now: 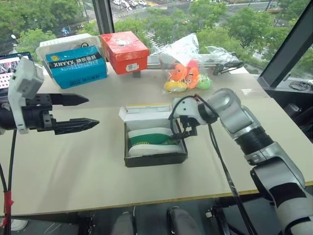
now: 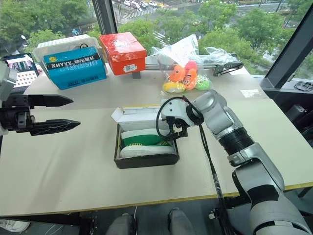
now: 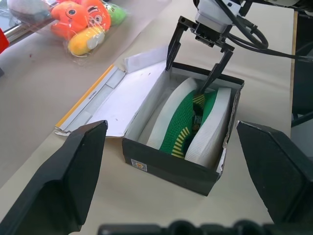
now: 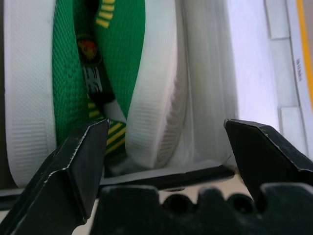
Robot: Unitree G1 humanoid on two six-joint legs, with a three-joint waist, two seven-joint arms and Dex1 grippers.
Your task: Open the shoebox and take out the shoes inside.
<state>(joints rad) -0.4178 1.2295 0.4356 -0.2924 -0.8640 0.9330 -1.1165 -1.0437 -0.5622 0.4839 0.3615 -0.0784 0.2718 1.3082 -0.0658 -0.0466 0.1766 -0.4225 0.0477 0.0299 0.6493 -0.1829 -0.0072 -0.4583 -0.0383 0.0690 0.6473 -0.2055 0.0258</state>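
Next, the right gripper takes hold of the shoe by the ribbed end of its pale sole (image 4: 155, 134) to take out the shoes.
The shoebox (image 1: 156, 160) lies open in the middle of the table, its white-lined lid (image 3: 122, 98) folded flat behind it. Inside it the shoes (image 3: 188, 125) lie side by side on their edges, green uppers together, pale soles outward. My right gripper (image 1: 182, 132) is open at the box's right end and tilts down to the left. One finger dips in between the shoes (image 4: 73, 73), and the other stands by the back wall near the lid hinge. My left gripper (image 1: 93, 111) hangs open and empty above the table, well left of the box.
At the back of the table stand a blue box (image 1: 78, 66) with white lettering and a red-orange box (image 1: 124, 51). A clear bag of orange, yellow and green toys (image 1: 186, 76) lies behind the shoebox. A screen (image 1: 12, 68) sits at the far left.
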